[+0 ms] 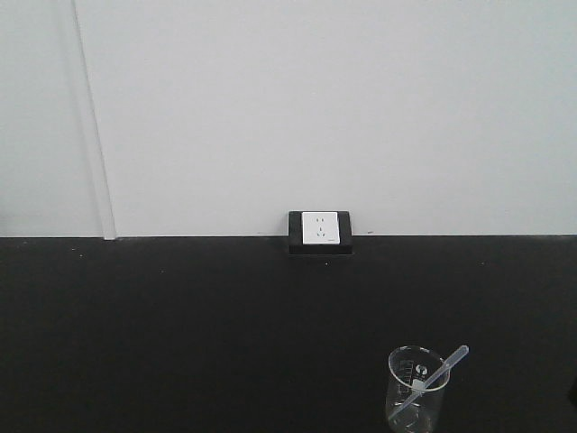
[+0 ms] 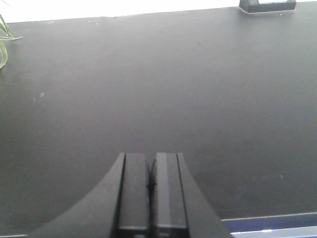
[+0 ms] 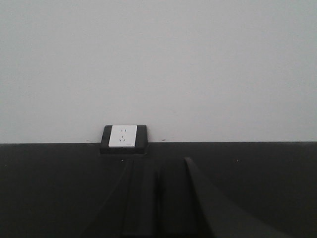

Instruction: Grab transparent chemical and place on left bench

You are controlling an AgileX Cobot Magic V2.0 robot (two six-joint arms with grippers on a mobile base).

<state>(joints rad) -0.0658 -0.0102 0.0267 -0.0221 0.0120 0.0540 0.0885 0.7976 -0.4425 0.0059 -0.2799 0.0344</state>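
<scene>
I should next use my right gripper to grab the transparent dropper by its bulb end (image 1: 457,354) and carry it from the glass beaker (image 1: 416,390) to the left bench.
The transparent chemical (image 1: 440,371), a slim whitish dropper tube, leans inside a clear glass beaker (image 1: 416,390) at the front right of the black worktop in the front view, its bulb end sticking out up-right. My left gripper (image 2: 151,157) is shut and empty, low over bare black worktop. My right gripper (image 3: 157,168) is shut and empty, pointing at the wall socket (image 3: 123,137). Only the tip of my right gripper shows in the front view, at the right edge, and the dropper shows in neither wrist view. The left bench is out of view.
This black worktop (image 1: 180,325) runs to a white wall with a white socket in a black frame (image 1: 319,231). Green plant leaves (image 2: 4,42) show at the far left of the left wrist view. The worktop's near edge (image 2: 267,218) runs along the bottom of the left wrist view.
</scene>
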